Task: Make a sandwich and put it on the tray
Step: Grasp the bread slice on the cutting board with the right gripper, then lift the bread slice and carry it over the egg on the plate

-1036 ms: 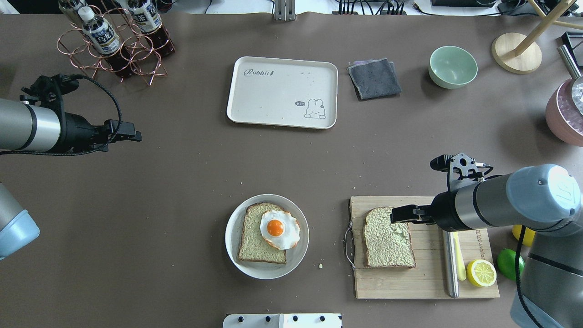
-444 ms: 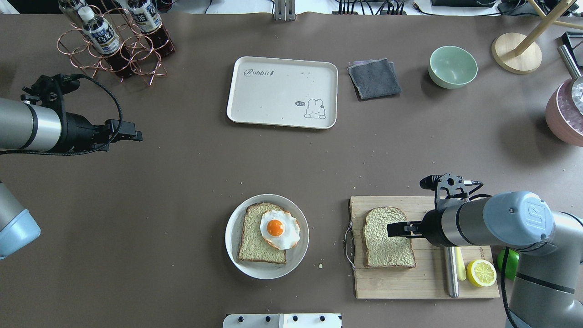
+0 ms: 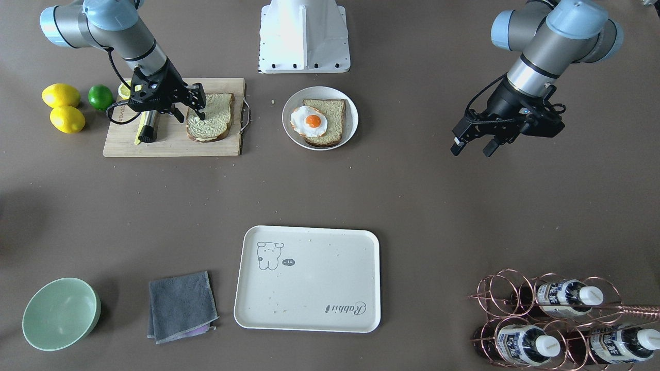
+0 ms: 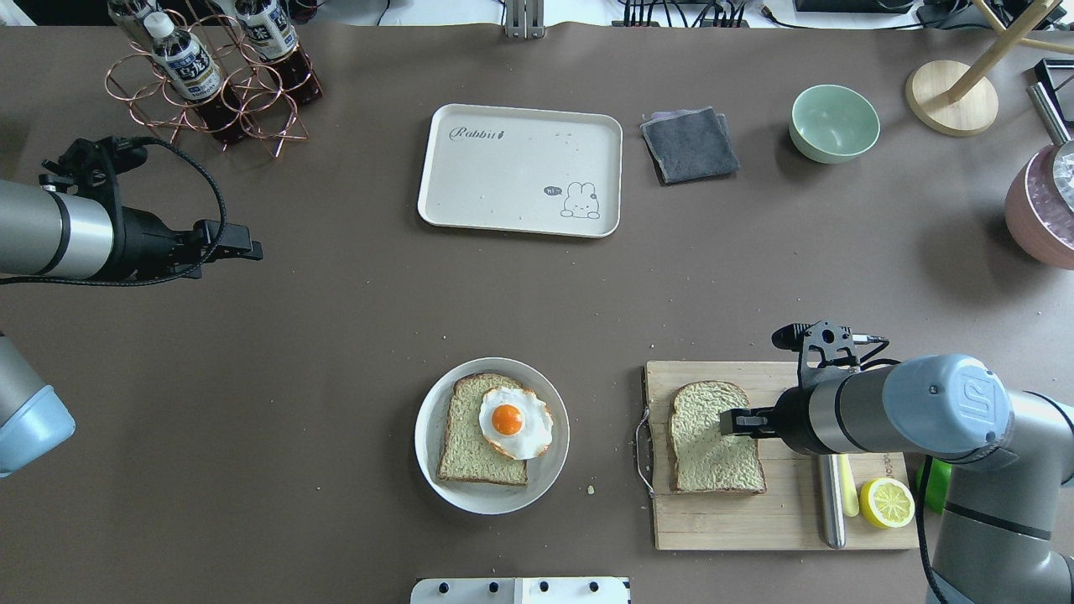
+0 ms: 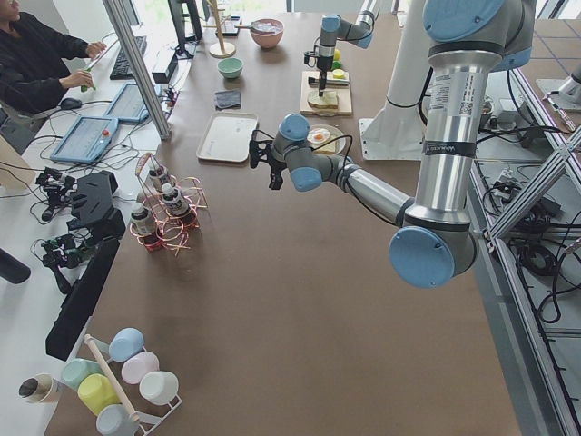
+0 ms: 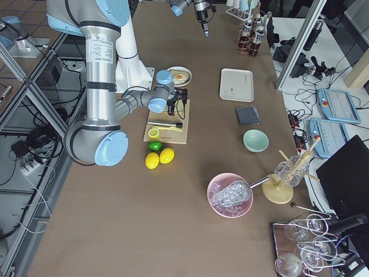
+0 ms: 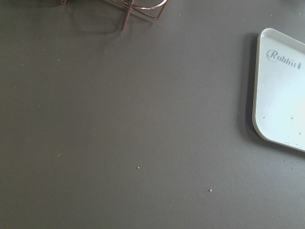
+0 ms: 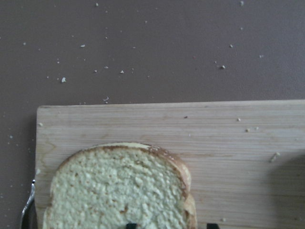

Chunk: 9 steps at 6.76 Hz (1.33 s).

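Note:
The right gripper grabs the bread slice by its side crust (image 3: 190,117) next, to top the fried egg on the plate (image 3: 309,121).
One bread slice (image 4: 709,445) lies flat on the wooden cutting board (image 4: 755,524). My right gripper (image 4: 732,421) is open and low over that slice's edge nearest the arm. In the right wrist view one fingertip (image 8: 131,225) is over the bread (image 8: 119,191) and the other is over bare board. A second slice with the fried egg (image 4: 513,421) on it sits on the round white plate (image 4: 436,478). The cream tray (image 4: 520,168) lies bare at the far middle. My left gripper (image 3: 472,147) is open and empty, hovering far to the left.
A knife (image 4: 831,503), half a lemon (image 4: 887,502) and a lime (image 4: 933,485) are by the board's right end. A grey cloth (image 4: 690,144) and green bowl (image 4: 834,122) lie right of the tray. A copper bottle rack (image 4: 210,75) stands far left.
My right gripper has moved from the board's far edge toward the robot and come down over the bread slice. The left arm has not moved.

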{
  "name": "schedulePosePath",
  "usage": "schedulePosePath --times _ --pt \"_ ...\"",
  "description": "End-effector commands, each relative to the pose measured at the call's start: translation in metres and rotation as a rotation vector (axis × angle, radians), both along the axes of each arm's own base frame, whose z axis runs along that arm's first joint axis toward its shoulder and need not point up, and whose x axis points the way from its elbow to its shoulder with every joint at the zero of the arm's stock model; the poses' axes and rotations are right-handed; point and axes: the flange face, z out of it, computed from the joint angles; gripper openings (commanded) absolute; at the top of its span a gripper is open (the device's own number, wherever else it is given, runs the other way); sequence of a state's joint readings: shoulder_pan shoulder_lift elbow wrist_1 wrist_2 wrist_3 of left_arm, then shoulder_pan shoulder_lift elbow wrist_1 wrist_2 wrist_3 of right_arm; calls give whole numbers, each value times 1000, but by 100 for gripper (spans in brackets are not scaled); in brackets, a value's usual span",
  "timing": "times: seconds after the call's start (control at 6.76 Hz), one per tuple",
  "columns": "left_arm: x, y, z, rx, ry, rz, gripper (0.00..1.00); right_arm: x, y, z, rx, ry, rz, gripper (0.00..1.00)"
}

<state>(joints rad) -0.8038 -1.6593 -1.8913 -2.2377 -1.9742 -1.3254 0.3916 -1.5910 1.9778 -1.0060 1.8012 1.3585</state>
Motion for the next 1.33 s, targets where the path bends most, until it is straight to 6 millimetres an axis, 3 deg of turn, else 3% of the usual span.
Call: schedulePosePath --times 0.0,0.44,0.74,0.89,1.18 --pt "0 -1 -3 4 4 -2 98 -1 0 -2 0 -3 4 0" --pt "1 -3 -4 5 5 -2 98 17 -15 -15 -1 -33 30 0" --pt "2 -3 -4 4 4 0 98 60 -36 -53 -41 -136 8 0" --pt "2 -3 -4 4 4 -2 98 67 -45 -81 -34 -199 -10 0" --pt "2 -3 -4 5 5 -2 98 29 -62 -122 2 -250 -20 0"
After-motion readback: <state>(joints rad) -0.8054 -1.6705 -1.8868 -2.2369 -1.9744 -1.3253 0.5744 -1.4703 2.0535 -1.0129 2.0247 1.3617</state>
